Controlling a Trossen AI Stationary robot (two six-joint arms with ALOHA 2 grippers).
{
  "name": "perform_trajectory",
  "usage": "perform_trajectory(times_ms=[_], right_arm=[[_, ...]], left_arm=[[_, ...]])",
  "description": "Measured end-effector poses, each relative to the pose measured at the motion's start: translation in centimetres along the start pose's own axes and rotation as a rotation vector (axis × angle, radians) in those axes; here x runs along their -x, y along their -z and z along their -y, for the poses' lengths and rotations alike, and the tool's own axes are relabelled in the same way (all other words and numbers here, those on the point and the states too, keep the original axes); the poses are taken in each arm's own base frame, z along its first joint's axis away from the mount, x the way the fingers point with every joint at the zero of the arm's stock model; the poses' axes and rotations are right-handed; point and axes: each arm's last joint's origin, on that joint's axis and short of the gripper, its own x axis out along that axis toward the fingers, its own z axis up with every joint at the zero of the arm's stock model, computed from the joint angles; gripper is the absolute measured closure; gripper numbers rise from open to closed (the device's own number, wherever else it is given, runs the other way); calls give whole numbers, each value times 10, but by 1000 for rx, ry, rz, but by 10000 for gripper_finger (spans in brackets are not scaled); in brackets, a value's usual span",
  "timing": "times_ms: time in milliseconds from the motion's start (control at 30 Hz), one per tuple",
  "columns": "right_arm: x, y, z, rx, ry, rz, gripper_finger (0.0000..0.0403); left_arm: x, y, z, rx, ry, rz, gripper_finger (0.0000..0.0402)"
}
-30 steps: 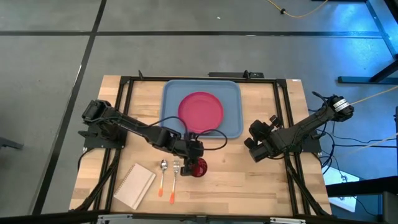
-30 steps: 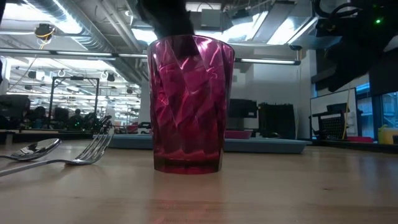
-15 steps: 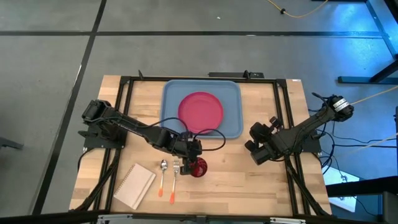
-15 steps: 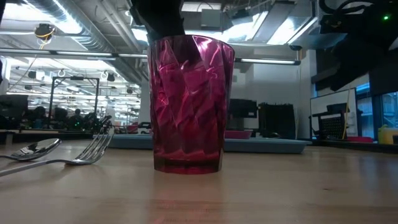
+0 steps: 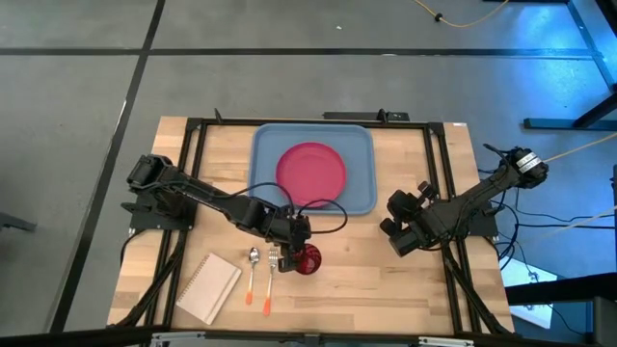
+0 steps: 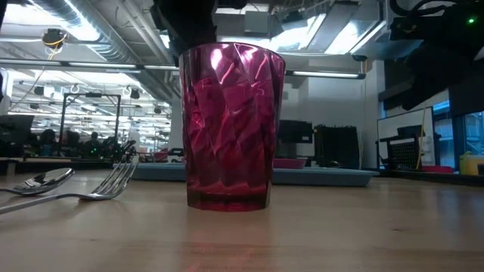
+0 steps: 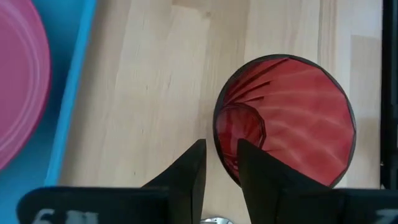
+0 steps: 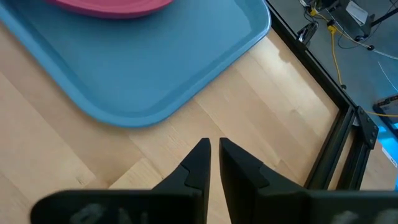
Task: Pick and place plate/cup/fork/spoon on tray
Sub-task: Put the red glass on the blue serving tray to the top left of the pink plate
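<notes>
The dark red cup goes on the blue tray beside the plate, so my left gripper should grab its rim [image 7: 219,143] next.
The dark red cup [image 5: 308,258] stands upright on its base on the table near the near edge; it also shows in the low view [image 6: 231,128] and the left wrist view [image 7: 292,118]. My left gripper [image 7: 221,143] is narrowly open just above the cup's rim on its left side [image 5: 296,241], one finger over the inside and one over the outside. The pink-red plate [image 5: 310,173] lies in the blue tray [image 5: 265,145]. The fork [image 5: 271,278] and spoon [image 5: 253,273] lie left of the cup. My right gripper [image 8: 215,146] is shut and empty at the right [image 5: 395,234].
A white notebook [image 5: 209,287] lies at the near left. The fork [image 6: 106,185] and spoon [image 6: 38,181] lie close beside the cup. The tray's near right corner [image 8: 134,118] lies just ahead of my right gripper. Black frame rails [image 5: 439,183] run along the table's sides.
My left gripper has moved a little to the left and slightly down. The cup has stayed upright in place on the table.
</notes>
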Motion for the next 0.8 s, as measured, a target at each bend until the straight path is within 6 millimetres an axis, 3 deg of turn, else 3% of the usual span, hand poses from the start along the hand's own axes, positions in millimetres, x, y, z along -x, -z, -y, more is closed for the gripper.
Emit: perform_trajectory(times_ms=[600, 800], right_arm=[[0, 0, 0, -4, -4, 1, 363], [0, 0, -1, -6, -6, 2, 363]], left_arm=[[-1, 3, -2, 31, -18, -34, 319], [-19, 3, -1, 31, 19, -59, 319]])
